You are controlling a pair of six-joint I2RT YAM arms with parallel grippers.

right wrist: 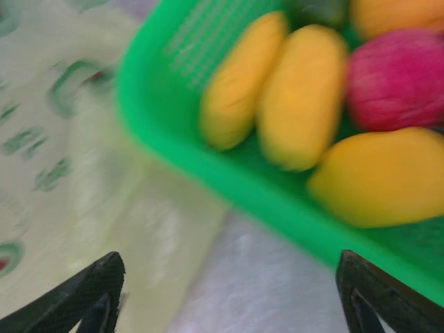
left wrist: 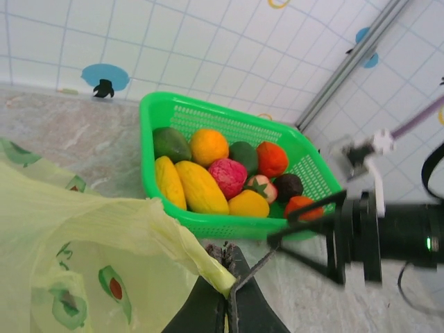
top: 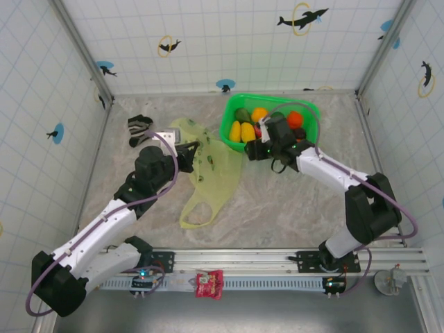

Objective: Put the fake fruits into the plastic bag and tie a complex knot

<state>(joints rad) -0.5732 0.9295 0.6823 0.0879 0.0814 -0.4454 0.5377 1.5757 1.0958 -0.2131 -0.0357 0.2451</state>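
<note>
The right gripper should next grab the bag's loose edge (top: 238,170) (right wrist: 201,260), which is apart from the left gripper's hold. Then it can spread the plastic bag open.
The fake fruits (top: 258,123) lie heaped in a bright green basket (top: 313,109) at the back of the table: yellow (left wrist: 198,187), orange (left wrist: 208,146), pink (left wrist: 227,177), dark green (left wrist: 171,143) and red (left wrist: 272,158). The plastic bag (top: 208,177) hangs partly lifted to the basket's left. My left gripper (left wrist: 229,295) is shut on a bunched edge of the bag (left wrist: 90,236), seen from above at the bag's left side (top: 191,149). My right gripper (right wrist: 229,291) hangs open and holds nothing, over bare table between the bag (right wrist: 62,159) and the basket's near rim (right wrist: 229,180), close to the yellow fruits (right wrist: 298,97).
A striped black-and-white sock (top: 139,127) lies at the back left, behind my left gripper. Tiled walls close in the table on three sides. A small red packet (top: 209,283) sits on the front rail. The right gripper (left wrist: 281,229) and its arm (left wrist: 388,232) cross in front of the basket (left wrist: 229,225).
</note>
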